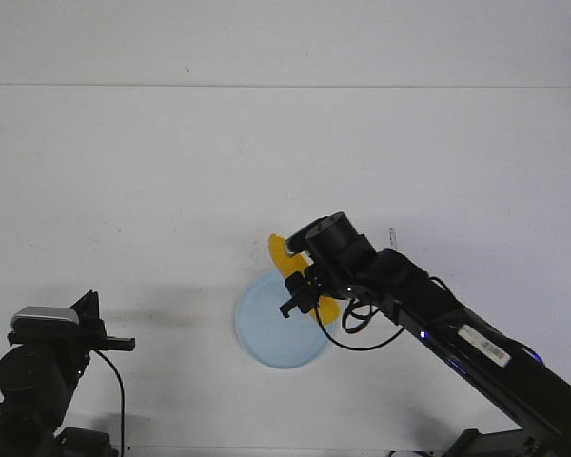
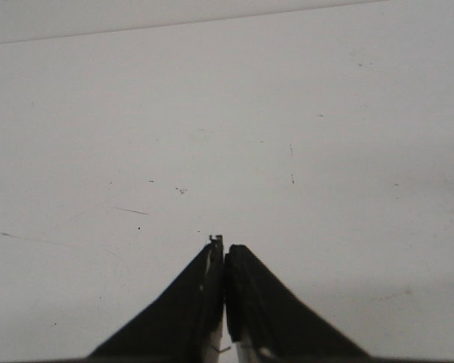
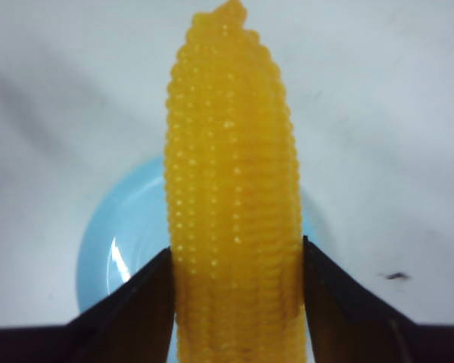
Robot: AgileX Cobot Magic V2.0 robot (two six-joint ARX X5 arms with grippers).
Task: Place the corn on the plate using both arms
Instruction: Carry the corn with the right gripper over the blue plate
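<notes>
The corn (image 1: 287,257) hangs above the blue plate (image 1: 271,328), its tip beyond the plate's rim. It would drop if I opened now, so my right gripper should keep hold of it and go down about 9 cm and about 4 cm back toward my base first, then let go of it over the plate.
The yellow-orange corn (image 1: 287,257) is held in my right gripper (image 1: 305,288), which is shut on it above the far right edge of the pale blue plate (image 1: 271,328). In the right wrist view the corn (image 3: 233,197) stands between both fingers (image 3: 140,306), with the plate (image 3: 125,242) below it. Part of the corn is hidden behind the gripper in the front view. My left gripper (image 1: 114,344) is shut and empty at the front left, far from the plate. In the left wrist view its fingertips (image 2: 225,249) meet over bare table.
The white table (image 1: 266,162) stretches to a far edge against a pale wall. The right arm (image 1: 457,338) runs diagonally from the front right corner. A loose black cable (image 1: 366,333) hangs by the plate's right rim.
</notes>
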